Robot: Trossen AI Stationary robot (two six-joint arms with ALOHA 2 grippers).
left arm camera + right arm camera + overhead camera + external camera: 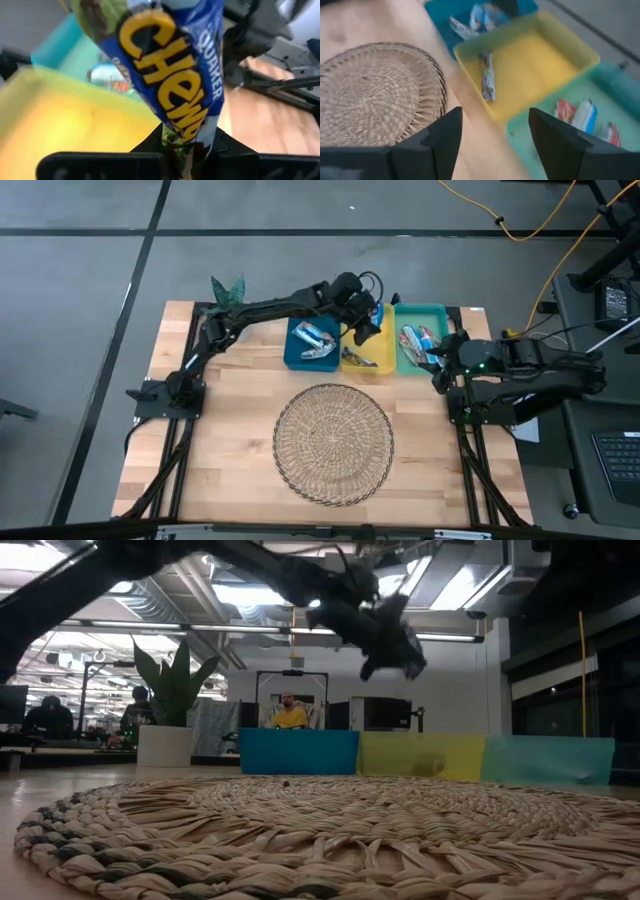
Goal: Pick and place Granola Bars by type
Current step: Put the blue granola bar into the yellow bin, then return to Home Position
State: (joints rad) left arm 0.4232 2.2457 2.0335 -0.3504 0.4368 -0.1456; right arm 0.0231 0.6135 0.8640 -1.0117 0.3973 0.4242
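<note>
My left gripper keeps hold of the blue granola bar until it is lower. The bar is now high above the yellow tray [385, 368] [75, 125], near its far rim.
My left gripper [360, 328] hangs above the yellow tray [385, 368] and is shut on a blue granola bar [175, 75] with yellow lettering. In the low view the left gripper [388, 645] is well above the tray's wall [420, 755]. Another bar [487, 75] lies flat in the yellow tray [535, 70]. Several bars [315, 340] lie in the blue tray [292, 358], and several more [420, 342] in the teal tray [440, 310]. My right gripper [492, 145] is open, near the teal tray's right near corner [440, 368], touching nothing. My left gripper pinches the blue bar by one end [186, 145] between its two fingers. The bar is lifted clear above the yellow tray [75, 125] and sticks out away from the fingers. The fingers themselves hide the end of the wrapper.
The round wicker mat [333, 442] lies on the near middle of the table. The three trays stand side by side at the far edge. Bare wood shows to the left and right of the mat. People sit in the room beyond the table [290, 715].
</note>
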